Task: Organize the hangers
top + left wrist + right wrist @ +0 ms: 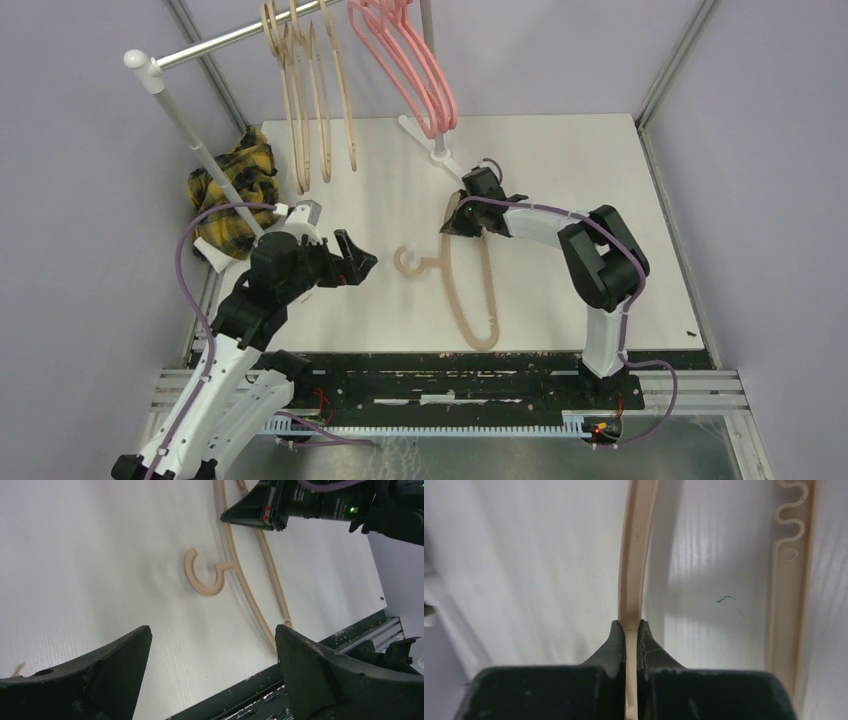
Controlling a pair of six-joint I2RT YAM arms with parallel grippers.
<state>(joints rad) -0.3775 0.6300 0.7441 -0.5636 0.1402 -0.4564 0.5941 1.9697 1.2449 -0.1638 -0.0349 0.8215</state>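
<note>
The free arm (452, 295) of the beige hanger is the part my left gripper needs to grab next, so the hook of the hanger stays free to hang on the bar (240, 40).
A beige hanger (462, 290) is held just above the white table, hook to the left. It also shows in the left wrist view (235, 575) and the right wrist view (636, 555). My right gripper (452, 222) is shut on one of its shoulder arms, and the right wrist view shows my right gripper (629, 626) pinching the thin bar. My left gripper (358, 260) is open and empty, left of the hook; in the left wrist view my left gripper (212, 635) has its jaws wide apart above the table. Several beige hangers (310, 95) and a few pink hangers (410, 60) hang on the rail (240, 40).
A yellow-black plaid cloth (235, 190) lies at the table's left edge by the rack's slanted white post (190, 130). The rack's other foot (430, 140) stands at the back middle. A black rail (450, 375) runs along the near edge.
</note>
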